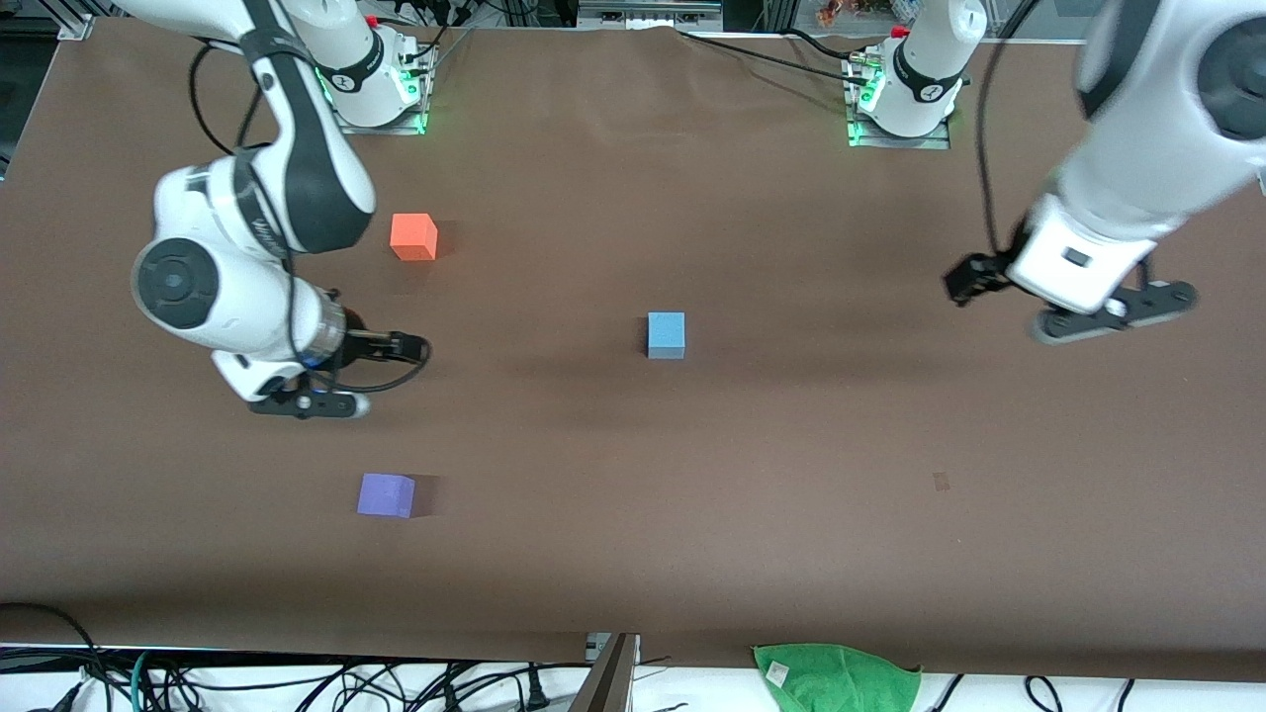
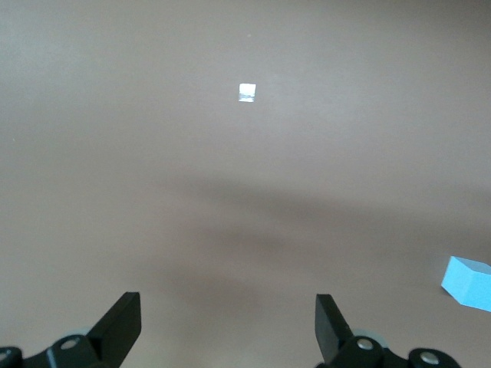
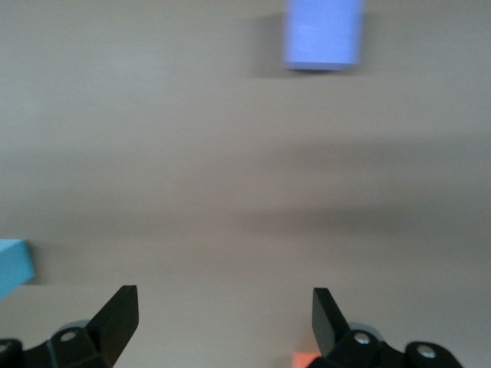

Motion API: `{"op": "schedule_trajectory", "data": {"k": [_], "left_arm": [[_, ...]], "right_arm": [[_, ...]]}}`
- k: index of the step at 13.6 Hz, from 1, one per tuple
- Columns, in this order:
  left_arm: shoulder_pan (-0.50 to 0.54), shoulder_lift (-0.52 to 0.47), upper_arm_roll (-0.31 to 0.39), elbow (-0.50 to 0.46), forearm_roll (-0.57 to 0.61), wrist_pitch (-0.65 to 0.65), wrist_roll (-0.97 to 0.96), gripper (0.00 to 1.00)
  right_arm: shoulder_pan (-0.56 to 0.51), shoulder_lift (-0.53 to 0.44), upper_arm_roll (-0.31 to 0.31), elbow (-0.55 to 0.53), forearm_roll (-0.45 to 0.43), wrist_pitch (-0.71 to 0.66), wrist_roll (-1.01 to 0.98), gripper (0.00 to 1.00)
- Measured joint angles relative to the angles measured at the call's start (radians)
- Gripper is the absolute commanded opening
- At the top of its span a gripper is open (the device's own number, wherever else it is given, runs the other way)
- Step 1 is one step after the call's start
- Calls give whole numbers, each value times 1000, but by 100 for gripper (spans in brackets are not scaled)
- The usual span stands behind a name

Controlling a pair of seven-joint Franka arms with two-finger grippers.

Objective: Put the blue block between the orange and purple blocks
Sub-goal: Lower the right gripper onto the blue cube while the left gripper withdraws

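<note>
Next, my right gripper grabs the blue block [image 1: 666,334] by its opposite sides to place it between the orange and purple blocks.
The blue block [image 1: 666,334] sits on the brown table near its middle. The orange block [image 1: 413,237] lies toward the right arm's end, farther from the front camera. The purple block [image 1: 386,494] lies nearer to the camera, roughly in line with the orange one. My right gripper [image 1: 307,402] is over the bare table between the orange and purple blocks, open and empty [image 3: 225,303]. Its wrist view shows the purple block [image 3: 322,34], an edge of the blue block [image 3: 14,268] and a corner of the orange block [image 3: 303,360]. My left gripper [image 1: 1113,314] is over the left arm's end, open and empty [image 2: 228,307]. The blue block [image 2: 468,282] shows off to its side.
A green cloth [image 1: 836,672] lies at the table's edge nearest the front camera. A small pale mark [image 1: 941,482] is on the table, also seen in the left wrist view [image 2: 247,93]. Cables hang along that near edge.
</note>
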Motion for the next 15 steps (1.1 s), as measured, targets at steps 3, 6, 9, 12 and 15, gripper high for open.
{"op": "schedule_trajectory", "data": {"k": [3, 6, 9, 12, 15], "left_arm": [[98, 2, -1, -12, -82, 0, 177, 100], [119, -51, -2, -60, -89, 43, 221, 100], [40, -190, 46, -227, -89, 156, 221, 100], [-128, -242, 203, -288, -86, 176, 221, 100], [-140, -241, 222, -290, -86, 179, 223, 100]], "right_arm": [[101, 56, 11, 0, 26, 133, 134, 100], [230, 132, 18, 1, 26, 252, 318, 100], [359, 189, 20, 3, 19, 370, 398, 100], [438, 242, 18, 47, -29, 412, 448, 100], [480, 308, 18, 110, -94, 426, 501, 100]]}}
